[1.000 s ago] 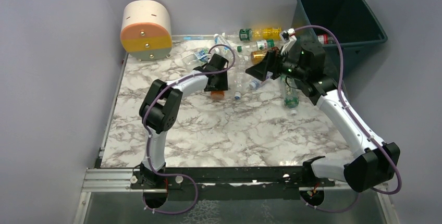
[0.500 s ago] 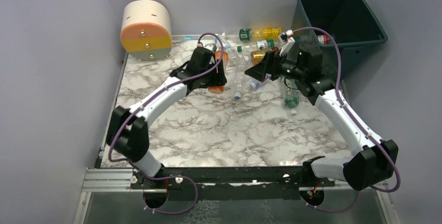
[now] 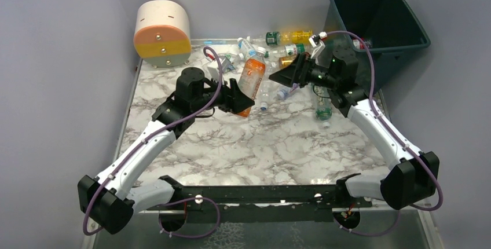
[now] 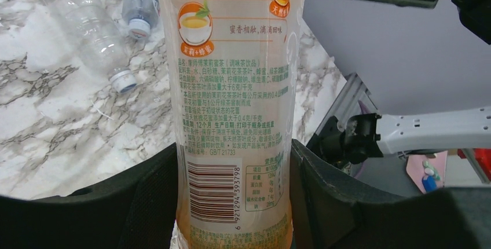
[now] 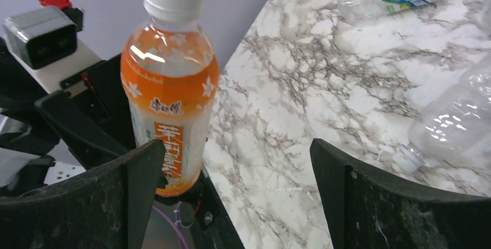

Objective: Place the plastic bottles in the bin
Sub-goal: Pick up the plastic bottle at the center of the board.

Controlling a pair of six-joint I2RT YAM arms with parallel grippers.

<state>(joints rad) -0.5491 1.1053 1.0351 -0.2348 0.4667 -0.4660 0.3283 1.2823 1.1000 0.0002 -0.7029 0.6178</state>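
Observation:
My right gripper needs to carry the bottle to the bin [image 3: 405, 14], so it should hold the orange-tea bottle's upper body below the white cap [image 3: 254, 70], away from my left gripper.
My left gripper [image 3: 238, 99] is shut on the lower part of an orange-tea plastic bottle [image 3: 251, 79] with a white cap, held off the table. In the left wrist view the fingers [image 4: 153, 197] press both sides of its label [image 4: 231, 87]. My right gripper [image 3: 285, 78] stands open just right of that bottle, nothing between its jaws [image 5: 236, 145]; its camera sees the held bottle [image 5: 171, 87] to the left. Several more bottles lie at the back, such as a yellow one [image 3: 295, 36] and a green-capped one [image 3: 323, 110]. The dark teal bin [image 3: 405, 14] sits back right.
A round cream, orange and yellow drum [image 3: 162, 33] stands at the back left. Clear empty bottles [image 3: 266, 90] lie between the two grippers on the marble table [image 3: 260, 145]. A red-labelled bottle [image 3: 360, 43] shows at the bin's near edge.
The left arm has stretched out and pulled back left, lifting the orange bottle off the table and tilting it toward the right gripper. The right arm has hardly moved.

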